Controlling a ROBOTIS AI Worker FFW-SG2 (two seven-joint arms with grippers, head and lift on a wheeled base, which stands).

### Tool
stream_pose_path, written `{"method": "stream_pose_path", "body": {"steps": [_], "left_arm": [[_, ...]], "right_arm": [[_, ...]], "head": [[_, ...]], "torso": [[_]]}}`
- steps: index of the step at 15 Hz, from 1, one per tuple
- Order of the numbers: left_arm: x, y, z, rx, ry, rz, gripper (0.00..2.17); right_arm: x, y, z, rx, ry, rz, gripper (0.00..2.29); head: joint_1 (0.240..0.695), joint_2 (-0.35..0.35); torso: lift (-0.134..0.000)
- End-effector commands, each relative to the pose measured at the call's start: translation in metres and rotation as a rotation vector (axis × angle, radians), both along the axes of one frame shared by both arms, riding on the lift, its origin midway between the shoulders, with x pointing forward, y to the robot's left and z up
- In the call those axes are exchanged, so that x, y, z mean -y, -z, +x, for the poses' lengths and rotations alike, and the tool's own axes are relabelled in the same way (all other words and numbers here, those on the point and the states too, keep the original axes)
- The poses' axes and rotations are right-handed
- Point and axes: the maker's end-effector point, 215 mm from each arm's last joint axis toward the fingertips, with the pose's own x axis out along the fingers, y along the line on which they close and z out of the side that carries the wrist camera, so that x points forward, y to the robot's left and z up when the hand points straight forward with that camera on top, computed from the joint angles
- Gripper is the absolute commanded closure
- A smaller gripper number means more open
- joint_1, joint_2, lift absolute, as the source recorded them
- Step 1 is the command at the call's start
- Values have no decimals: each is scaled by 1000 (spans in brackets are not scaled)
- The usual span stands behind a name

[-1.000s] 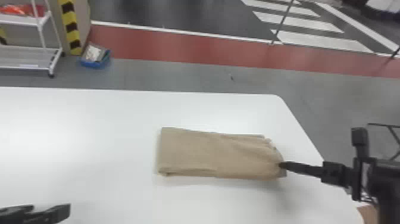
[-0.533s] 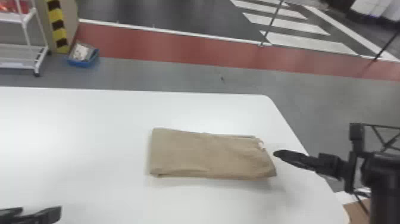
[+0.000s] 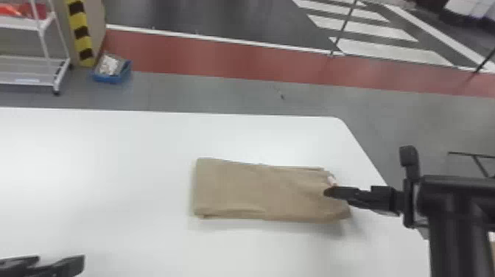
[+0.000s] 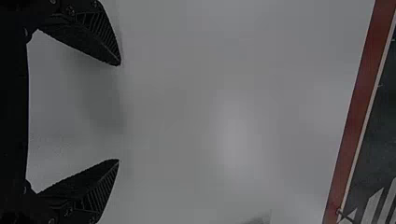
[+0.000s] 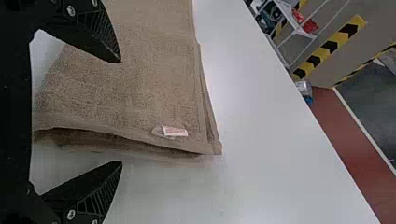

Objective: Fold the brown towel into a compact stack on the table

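I should next pinch the brown towel (image 3: pixel 257 191) with my right gripper by its layered edges, open at the towel's end; the rest lies flat.
The brown towel (image 3: pixel 257 191) lies folded into a flat rectangle on the white table (image 3: pixel 110 165). At its right end is my right gripper (image 3: pixel 327 192), one finger over the towel's edge. In the right wrist view the right gripper (image 5: pixel 121 112) is open, with the layered edge of the brown towel (image 5: pixel 135 84) between its fingers and a small white label near one corner. My left gripper (image 3: pixel 79 263) rests at the head view's bottom left, away from the towel; in the left wrist view the left gripper (image 4: pixel 119 112) is open above bare table.
The table's right edge (image 3: pixel 362 147) runs beneath the right arm. Beyond the table, a white shelf rack (image 3: pixel 29 70) and a blue bin (image 3: pixel 112 70) stand on the floor at the back left.
The right gripper first drew back from the towel's right end, then came in again over it. In the head view the whole scene has shifted a little leftward.
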Motion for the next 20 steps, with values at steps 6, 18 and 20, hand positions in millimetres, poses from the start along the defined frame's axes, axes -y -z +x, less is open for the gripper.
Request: {"method": "stream_pose_path", "body": {"steps": [6, 18, 20], "left_arm": [[-4, 3, -5, -8, -12, -6, 140], [-5, 4, -5, -7, -12, -14, 144], [-5, 4, -6, -8, -12, -14, 144]], "right_arm": [[-18, 6, 13, -37, -53, -55, 1048], [4, -11, 16, 6, -8, -53, 299], [3, -9, 19, 10, -40, -96, 296]], "head": [[695, -234], [695, -248], [695, -251]], "torso": [[-124], [-124], [-124]]}}
